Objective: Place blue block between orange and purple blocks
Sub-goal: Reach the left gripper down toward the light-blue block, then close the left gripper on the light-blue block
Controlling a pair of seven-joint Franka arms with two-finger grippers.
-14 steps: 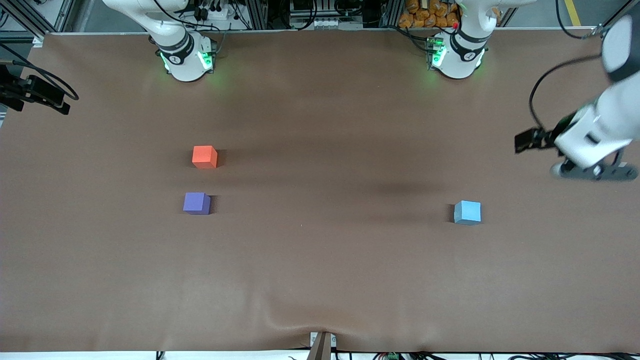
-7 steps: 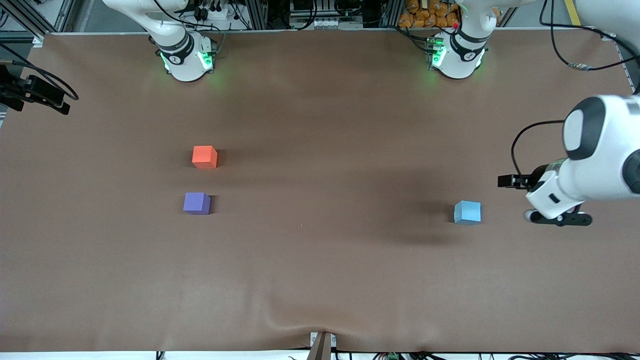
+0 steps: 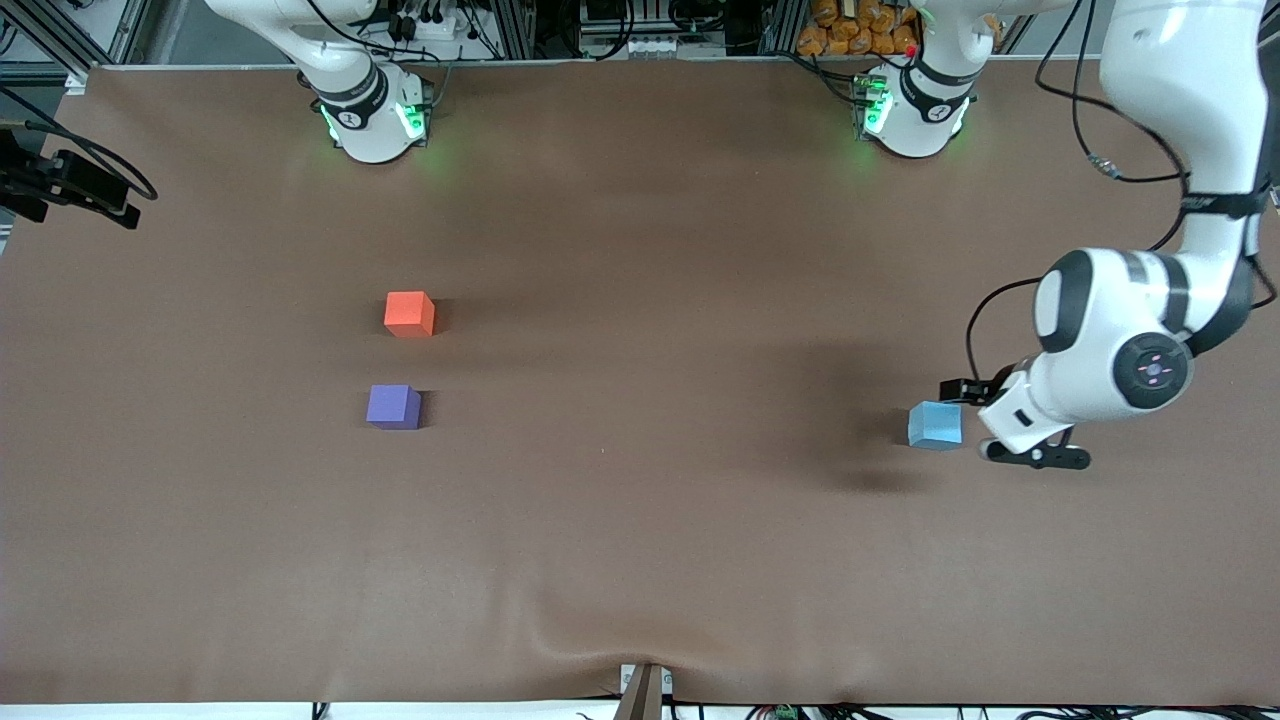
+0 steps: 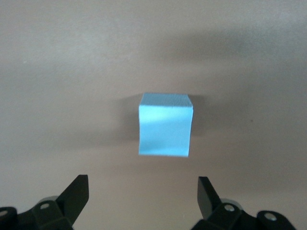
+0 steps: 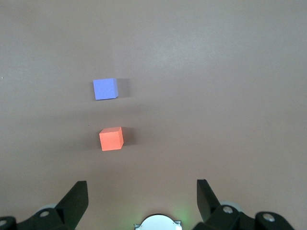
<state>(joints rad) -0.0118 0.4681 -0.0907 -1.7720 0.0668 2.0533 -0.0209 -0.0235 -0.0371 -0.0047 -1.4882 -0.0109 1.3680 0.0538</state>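
Observation:
The blue block (image 3: pixel 936 425) has to go between the orange and purple blocks, so my left gripper should grab it by its opposite sides next.
The blue block (image 3: pixel 936 425) lies on the brown table toward the left arm's end. My left gripper (image 3: pixel 1030 445) hovers open well above it. In the left wrist view the blue block (image 4: pixel 165 125) sits ahead of the open left gripper (image 4: pixel 142 184), nothing between the fingers. The orange block (image 3: pixel 409 313) and the purple block (image 3: pixel 393 407) lie toward the right arm's end, purple nearer the front camera, a gap between them. My right gripper (image 5: pixel 141 187) waits open high up, looking down on the orange block (image 5: pixel 111 139) and purple block (image 5: pixel 105 88).
The arm bases (image 3: pixel 370 120) (image 3: pixel 915 110) stand at the table's back edge. A black camera rig (image 3: pixel 70 185) juts in at the right arm's end. The brown cover has a wrinkle (image 3: pixel 600 640) at the front edge.
The left arm has swung in from the table's end and come down, bringing its open gripper above the blue block. The blocks and the right arm have not moved.

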